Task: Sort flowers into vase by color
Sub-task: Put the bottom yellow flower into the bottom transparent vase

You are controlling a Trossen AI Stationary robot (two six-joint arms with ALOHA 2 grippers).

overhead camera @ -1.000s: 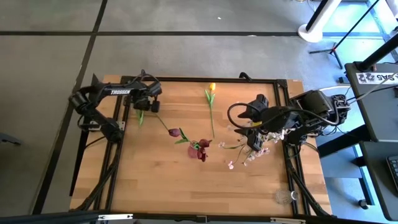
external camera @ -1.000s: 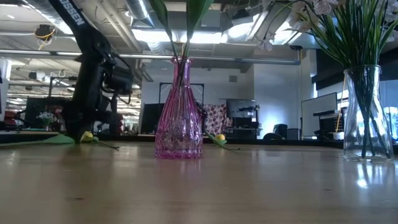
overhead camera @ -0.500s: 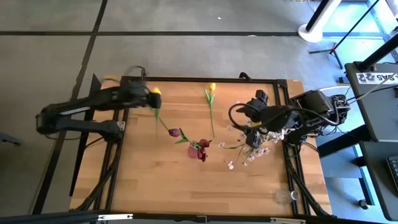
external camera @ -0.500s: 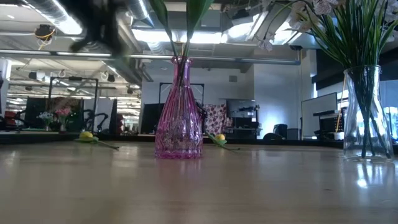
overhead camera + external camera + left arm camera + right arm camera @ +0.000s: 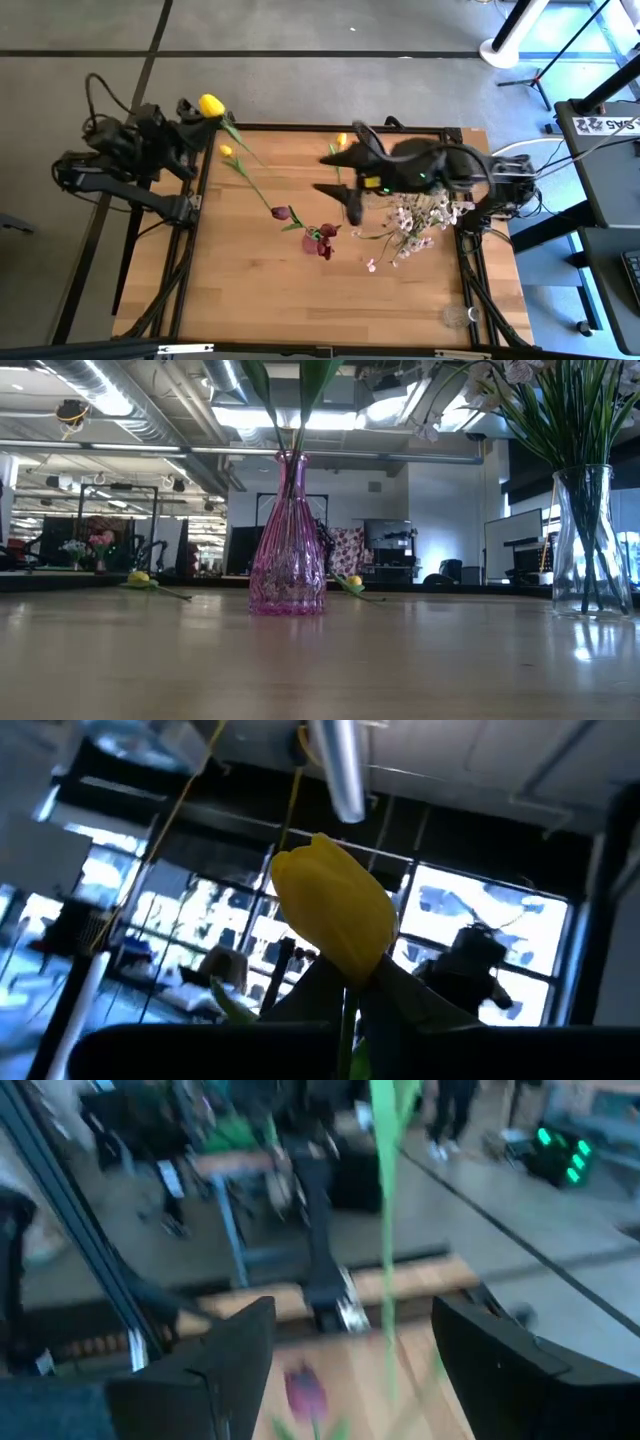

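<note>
The yellow tulip goes into the small clear vase, so next my right gripper will take it from my left gripper by its stem near the head (image 5: 233, 132).
My left gripper (image 5: 196, 120) is drawn back past the table's far left corner, shut on a yellow tulip (image 5: 210, 104) whose head (image 5: 335, 915) rises in front of the left wrist camera. A second yellow tulip (image 5: 226, 151) lies on the wood near that corner, and a third (image 5: 341, 140) lies by the far edge. My right gripper (image 5: 330, 172) hangs open above the third tulip's stem, and a green stem (image 5: 385, 1230) shows between its fingers. Maroon tulips (image 5: 320, 240) stand in a pink vase (image 5: 287, 540). White-pink sprays (image 5: 415, 220) stand in a clear vase (image 5: 590, 540). My left gripper holds the yellow tulip by its stem (image 5: 347, 1020) just below the head. The tulip is lifted clear of the table, with the head standing up past the fingers. The gripper's own dark body hides the fingertips, so the kind of hold does not show.
The table's black frame (image 5: 300, 128) runs along the far edge beside both grippers. The pink vase sits mid-table, the clear vase toward the right edge. Bare wood (image 5: 280, 300) lies across the near half. A small clear object (image 5: 458, 316) sits at the near right corner.
My left arm rose from the far left of the table and drew back past that corner, carrying a yellow tulip up with it and leaving the low view. My right arm swung from above the clear vase toward the table's left, and now hangs over the far middle.
</note>
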